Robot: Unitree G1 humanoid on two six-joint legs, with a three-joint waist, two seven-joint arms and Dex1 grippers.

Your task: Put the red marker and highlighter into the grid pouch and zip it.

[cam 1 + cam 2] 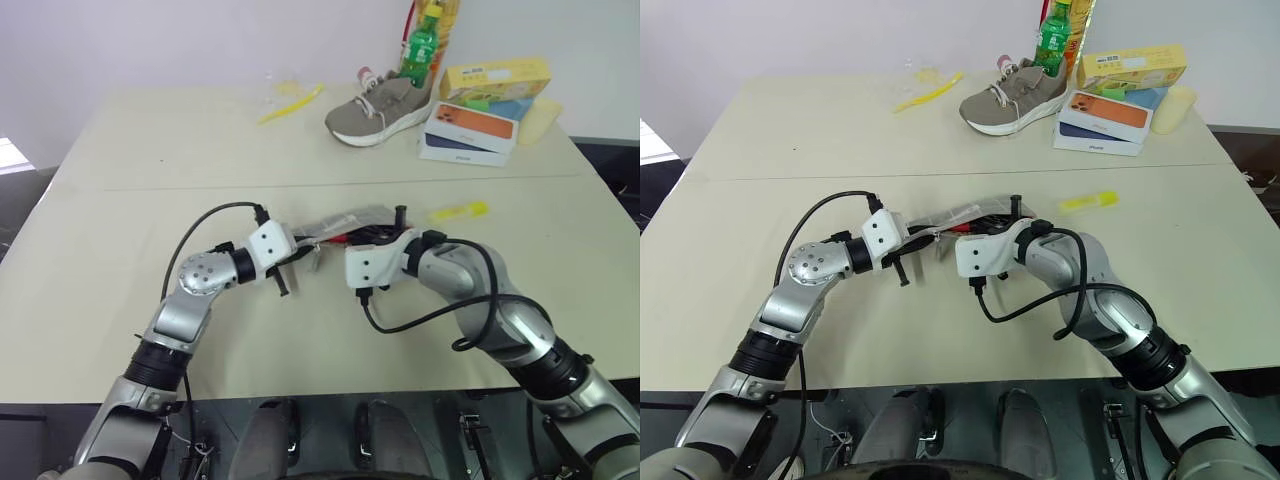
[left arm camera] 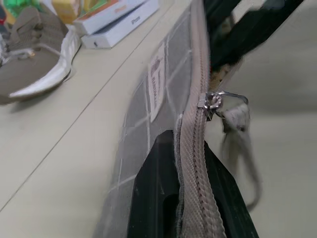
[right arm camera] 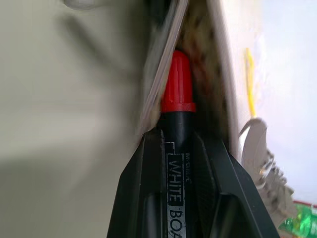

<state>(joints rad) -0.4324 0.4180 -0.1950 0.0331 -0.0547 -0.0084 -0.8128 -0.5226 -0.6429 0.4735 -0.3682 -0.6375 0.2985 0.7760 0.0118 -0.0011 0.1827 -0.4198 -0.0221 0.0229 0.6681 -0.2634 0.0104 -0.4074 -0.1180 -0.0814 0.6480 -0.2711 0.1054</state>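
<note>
I should open my right gripper now, because the marker's red cap [image 3: 178,82] is inside the pouch's opening [image 3: 202,57] in the right wrist view.
The grid pouch [image 1: 345,220] lies at the table's middle, grey with white grid lines and a white label [image 2: 157,79]. My left gripper [image 2: 190,148] is shut on the pouch's zipper edge, just behind the metal zip pull [image 2: 214,102]. Facing it from the right, my right gripper [image 3: 181,139] is shut on the red marker [image 3: 177,124], a dark barrel with pale lettering. The marker's red cap [image 3: 178,82] points into the pouch's open mouth. The highlighter [image 1: 458,211] lies on the table, right of the pouch and apart from both grippers.
At the back right stand a grey shoe [image 1: 378,108], a green bottle [image 1: 421,45], stacked phone boxes [image 1: 468,134] and a yellow box [image 1: 497,80]. A thin yellow stick [image 1: 290,103] lies at the back. A seam [image 1: 150,184] crosses the table.
</note>
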